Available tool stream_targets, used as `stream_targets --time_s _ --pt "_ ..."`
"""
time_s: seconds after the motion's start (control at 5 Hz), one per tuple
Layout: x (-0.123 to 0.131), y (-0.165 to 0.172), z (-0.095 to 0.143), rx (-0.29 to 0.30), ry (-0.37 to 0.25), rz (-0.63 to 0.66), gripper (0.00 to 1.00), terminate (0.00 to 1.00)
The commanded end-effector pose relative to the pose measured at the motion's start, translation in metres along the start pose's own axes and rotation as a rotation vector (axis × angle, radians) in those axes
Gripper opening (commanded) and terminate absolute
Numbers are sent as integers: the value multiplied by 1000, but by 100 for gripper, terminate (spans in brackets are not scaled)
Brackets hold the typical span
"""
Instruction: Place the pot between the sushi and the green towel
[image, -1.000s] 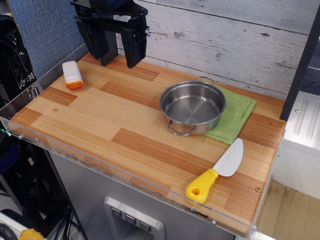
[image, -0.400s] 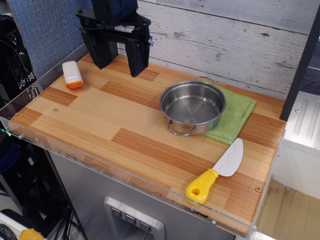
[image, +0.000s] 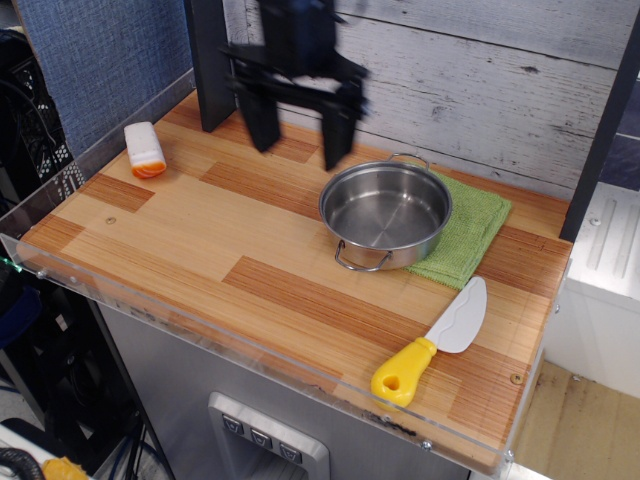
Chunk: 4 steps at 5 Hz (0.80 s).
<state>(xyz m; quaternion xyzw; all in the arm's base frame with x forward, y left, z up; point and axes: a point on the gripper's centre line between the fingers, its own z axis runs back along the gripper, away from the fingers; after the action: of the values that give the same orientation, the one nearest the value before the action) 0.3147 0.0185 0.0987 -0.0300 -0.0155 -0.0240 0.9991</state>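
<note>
My gripper grips the pot by its thin side at the pot's rim (image: 322, 205) next, to place it. The pot's round body (image: 386, 215) is far wider than my open fingers.
The shiny steel pot (image: 386, 214) sits on the right half of the wooden board, its right part resting on the green towel (image: 468, 230). The sushi (image: 145, 149), white over orange, lies at the board's far left. My black gripper (image: 298, 150) hangs open and empty above the back of the board, just left of and behind the pot, its two fingers pointing down. It is motion-blurred.
A toy knife (image: 435, 343) with a yellow handle and white blade lies near the front right corner. A clear plastic rim (image: 210, 335) edges the board's front. A wooden plank wall (image: 480, 80) stands behind. A dark post (image: 211, 60) rises at the back left.
The gripper has moved right from above the board's back left toward the pot, staying open. The pot, towel, sushi and knife have not moved.
</note>
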Motion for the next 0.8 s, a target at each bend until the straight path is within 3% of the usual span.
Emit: stream_targets --time_s 0.0,0.4,0.6 --pt "39 1 -52 132 20 166 100 0" --pt "39 38 -92 185 116 238 100 0" --pt "36 42 -96 184 117 252 0 0"
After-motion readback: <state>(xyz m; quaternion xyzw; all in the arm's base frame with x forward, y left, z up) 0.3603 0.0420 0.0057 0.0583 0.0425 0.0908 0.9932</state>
